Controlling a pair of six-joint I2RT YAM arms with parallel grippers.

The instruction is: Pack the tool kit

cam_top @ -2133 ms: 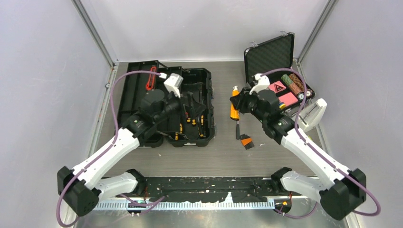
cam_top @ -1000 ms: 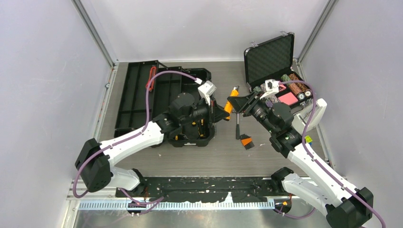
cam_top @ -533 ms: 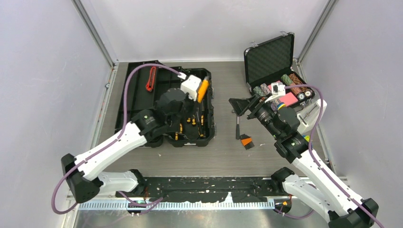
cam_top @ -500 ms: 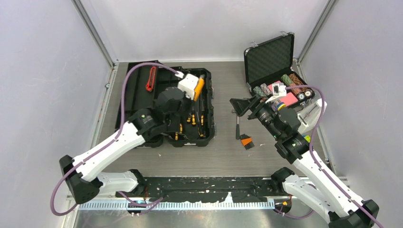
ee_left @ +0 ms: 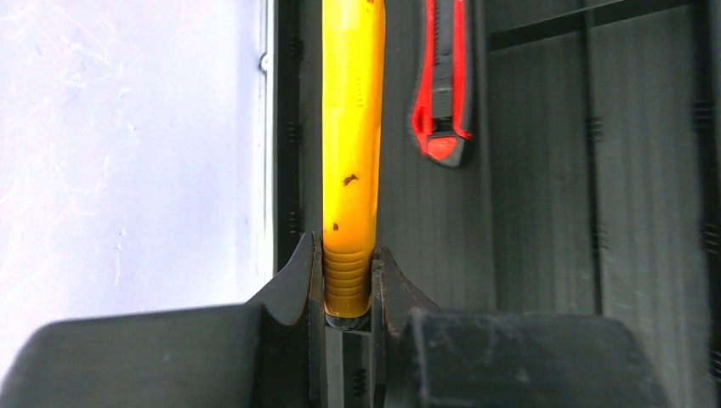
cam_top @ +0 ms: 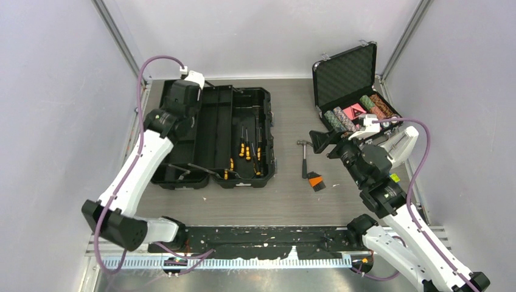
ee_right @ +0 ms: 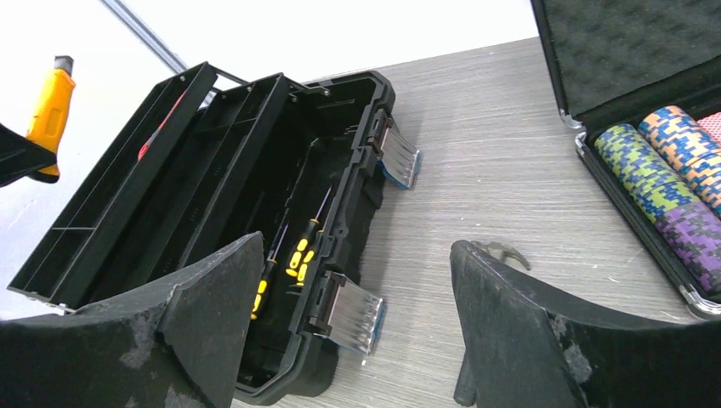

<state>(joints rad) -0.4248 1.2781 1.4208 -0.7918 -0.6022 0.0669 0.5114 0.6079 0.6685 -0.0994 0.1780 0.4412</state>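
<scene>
My left gripper needs to lower the yellow-handled tool [ee_left: 353, 144] before it lets go, because the tool is still well above the free part of the tray beside the red utility knife.
The tool kit's black box [cam_top: 243, 140] lies open on the table, its lid [cam_top: 173, 137] folded out to the left. My left gripper [ee_left: 346, 251] is shut on the ribbed end of a yellow-handled tool [ee_left: 353, 144], held over the lid beside a red utility knife [ee_left: 442, 85]. In the top view the left wrist [cam_top: 182, 97] hides those fingers. Yellow-and-black screwdrivers [cam_top: 246, 149] lie inside the box. My right gripper [cam_top: 319, 143] stands open and empty above the table, right of the box. A hammer [cam_top: 303, 159] and an orange-and-black tool [cam_top: 314, 180] lie below it.
A foam-lined black case [cam_top: 353, 91] of poker chips [ee_right: 663, 187] stands open at the back right. Two silver and blue latches [ee_right: 353, 314] stick out from the box's right wall. The left side wall [ee_left: 127, 153] is close to the lid's edge.
The right gripper opened and drew back to the right. The left arm took the yellow-handled tool from the right gripper and swung it over the box, to the far left above the lid.
</scene>
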